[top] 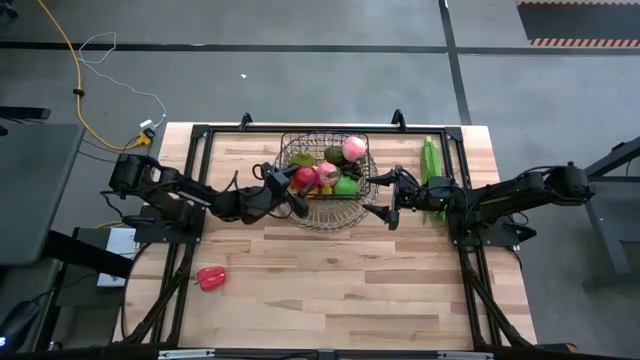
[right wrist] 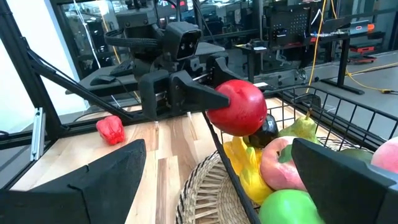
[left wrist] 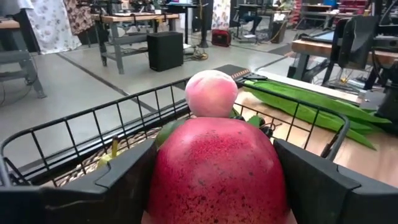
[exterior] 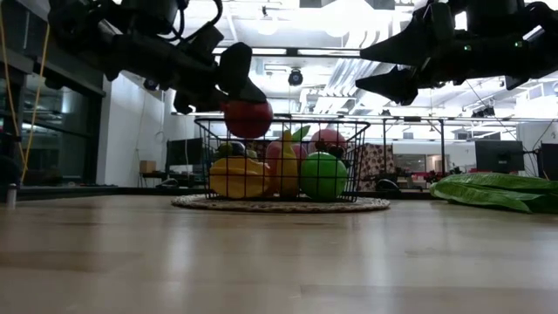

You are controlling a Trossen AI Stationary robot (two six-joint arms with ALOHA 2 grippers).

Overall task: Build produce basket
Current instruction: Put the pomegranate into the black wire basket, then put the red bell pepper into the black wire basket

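The pomegranate (top: 304, 178) is inside the rim of the basket, over the fruit in it. My left gripper needs to open now, and the pomegranate would drop in.
The dark wire basket (top: 326, 222) stands on a woven mat (exterior: 279, 205) at the table's far middle. It holds a pink peach (left wrist: 211, 93), a green apple (exterior: 323, 176), yellow fruit (exterior: 240, 177) and more. My left gripper (top: 297, 188) is shut on a red pomegranate (exterior: 248, 118) at the basket's left rim. My right gripper (top: 388, 200) hangs open just right of the basket, with nothing in it. A red pepper (top: 210, 278) lies on the table's near left. A long green husk (top: 430, 165) lies at the far right. My left gripper pinches the red pomegranate by its two opposite sides (left wrist: 163, 177) between its two fingers (left wrist: 121, 183). The fingers come nearly level from the table's left. The pomegranate is lifted clear, over the basket's left rim (right wrist: 214, 140), above the fruit inside.
The table's near half is bare wood apart from the pepper. Black frame rails (top: 195, 160) run along the left and right edges. In the right wrist view my left arm's camera (right wrist: 180, 40) faces my right gripper across the basket.
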